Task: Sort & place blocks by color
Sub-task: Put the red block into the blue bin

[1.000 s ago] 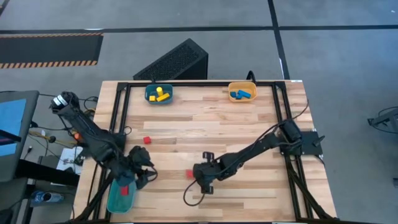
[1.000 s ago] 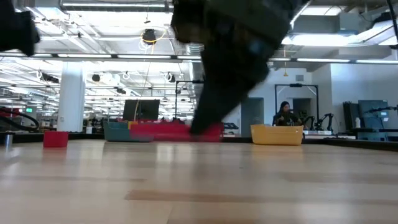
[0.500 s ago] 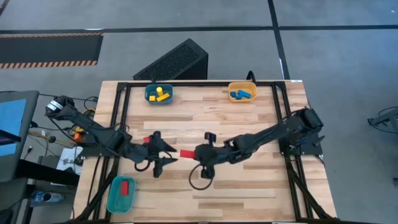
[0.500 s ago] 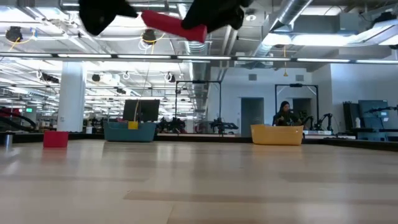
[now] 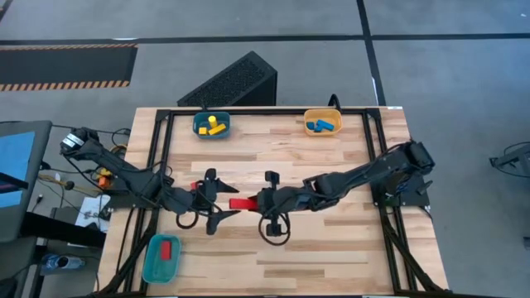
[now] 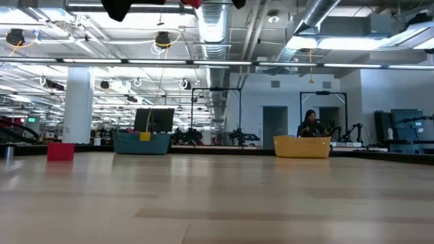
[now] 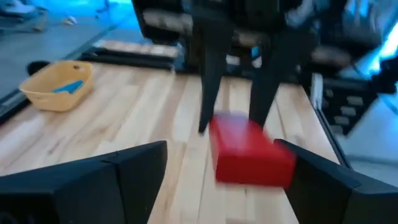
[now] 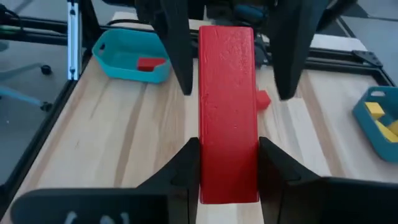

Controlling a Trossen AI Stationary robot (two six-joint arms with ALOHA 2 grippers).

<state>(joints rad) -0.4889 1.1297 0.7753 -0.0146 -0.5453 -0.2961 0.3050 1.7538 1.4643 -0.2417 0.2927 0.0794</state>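
Observation:
The left gripper grabs the red bar by its loose end [image 5: 233,204] next, to sort it into the teal bin with red [image 5: 161,258].
A red bar [image 5: 241,204] is in my right gripper [image 5: 258,203], above the table's middle. The right wrist view shows the bar [image 8: 227,93] running forward from that gripper [image 8: 227,149]. My left gripper [image 5: 217,199] is open and faces it from the table's left. Its fingers [image 8: 174,43] stand on either side of the bar's free end, with a gap on each side. In the left wrist view the bar [image 7: 252,151] floats just ahead of the left gripper [image 7: 221,146]. A small red cube [image 8: 263,99] rests on the table [image 5: 331,248], partly hidden under the left arm in the high view. My right gripper pinches the red bar between its two fingers [image 8: 186,168], at the bar's right-hand end [image 8: 227,180]. The fingers come level from the table's right and lie along the bar. The bar is lifted clear and level, its free end [image 8: 225,34] pointing toward the table's left.
A teal bin [image 5: 150,263] at the near left corner holds a red block [image 5: 164,250]. At the far edge, a teal bin [image 5: 199,130] holds yellow blocks and a yellow bin [image 5: 309,118] holds blue ones. The low view shows the red cube [image 6: 61,151] on the table.
My right gripper has lifted the red bar off the table and carried it up, toward the far edge and the table's left. My left gripper has left the near-left teal bin, risen and swung toward the table's middle, and now faces the bar's free end.

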